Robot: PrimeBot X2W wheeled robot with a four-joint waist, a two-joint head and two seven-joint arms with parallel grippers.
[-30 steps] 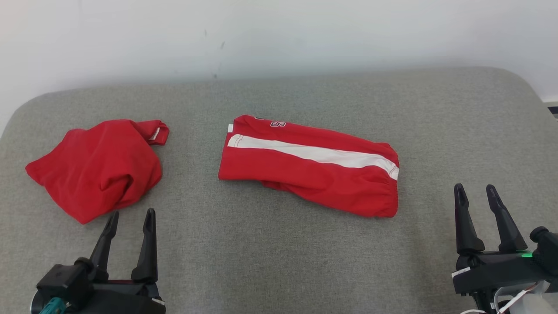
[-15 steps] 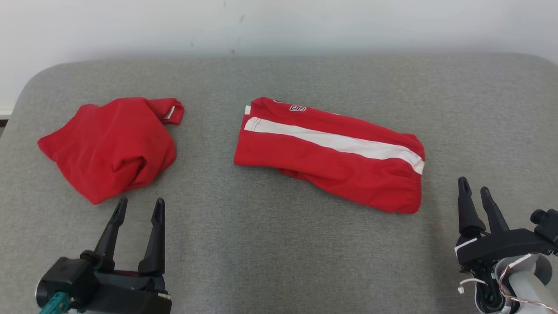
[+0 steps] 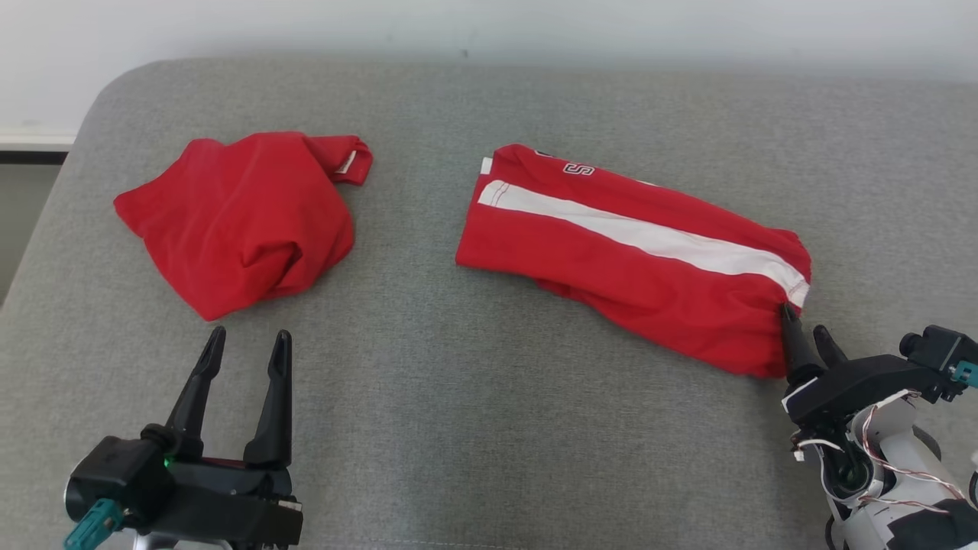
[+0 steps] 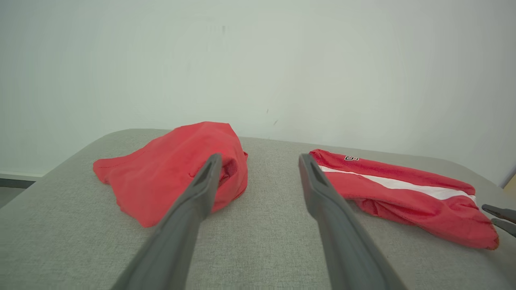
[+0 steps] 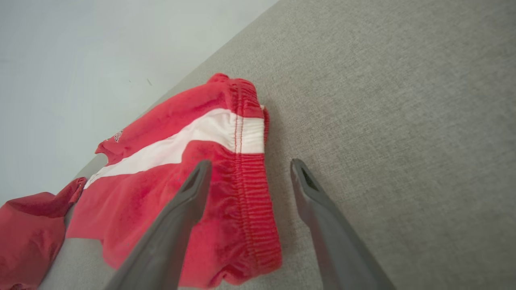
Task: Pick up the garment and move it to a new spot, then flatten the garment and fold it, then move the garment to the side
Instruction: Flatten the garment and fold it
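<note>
I will next use my right gripper to pinch the striped garment by its elastic waistband edge, which stands up in a gathered fold while the garment's striped body lies flat.
Two red garments lie on the grey padded surface. One is a crumpled plain red garment at the left. The other is a folded red garment with a white stripe at the centre right. My right gripper is open at the striped garment's elastic waistband end, fingers on either side of the waistband edge, gripping nothing. My left gripper stands open just in front of the crumpled garment, empty. The right gripper's fingertips also reach into the left wrist view.
A white wall rises behind the padded surface. The surface's rounded left corner drops off to a lower floor strip. Bare grey fabric lies between the garments and along the front.
The head camera has shifted, so everything sits further right and higher. My right gripper has moved in toward the striped garment's waistband end and turned. The left gripper keeps its place by the crumpled garment.
</note>
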